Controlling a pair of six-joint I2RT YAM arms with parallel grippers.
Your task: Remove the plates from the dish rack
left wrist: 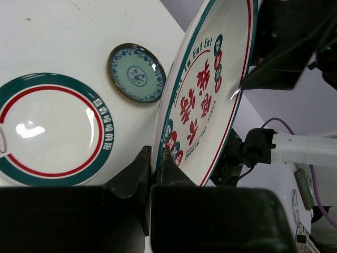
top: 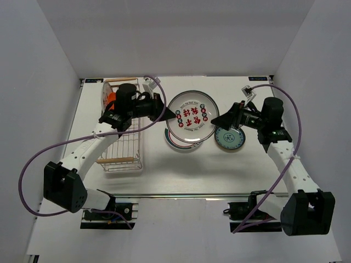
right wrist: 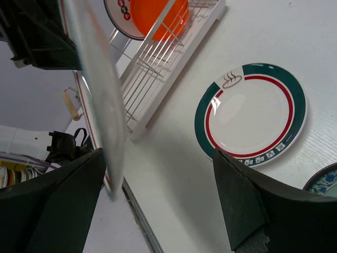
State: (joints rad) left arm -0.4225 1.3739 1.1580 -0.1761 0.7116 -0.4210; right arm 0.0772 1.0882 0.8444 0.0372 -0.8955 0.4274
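My right gripper grabs the marked white plate by its unheld rim (top: 217, 116) next, leaving my left gripper free to unload the rack (top: 123, 145).
My left gripper (top: 170, 114) is shut on the rim of the white plate with red-green marks (top: 191, 116) and holds it tilted above the table. The left wrist view shows its fingers (left wrist: 138, 171) pinching that plate (left wrist: 205, 95). My right gripper (top: 215, 121) is open at the plate's right edge. In the right wrist view (right wrist: 158, 158) the plate (right wrist: 97, 89) is edge-on, just inside the left finger. The green/red rim plate (top: 173, 141) and the teal-blue plate (top: 229, 138) lie on the table. The dish rack (top: 123, 145) holds the orange-red plate (top: 111, 98).
Another pale plate (right wrist: 120, 11) stands in the rack behind the orange-red one (right wrist: 158, 13). The rack's wooden handle (top: 116, 160) faces the near edge. White walls close in the table on three sides.
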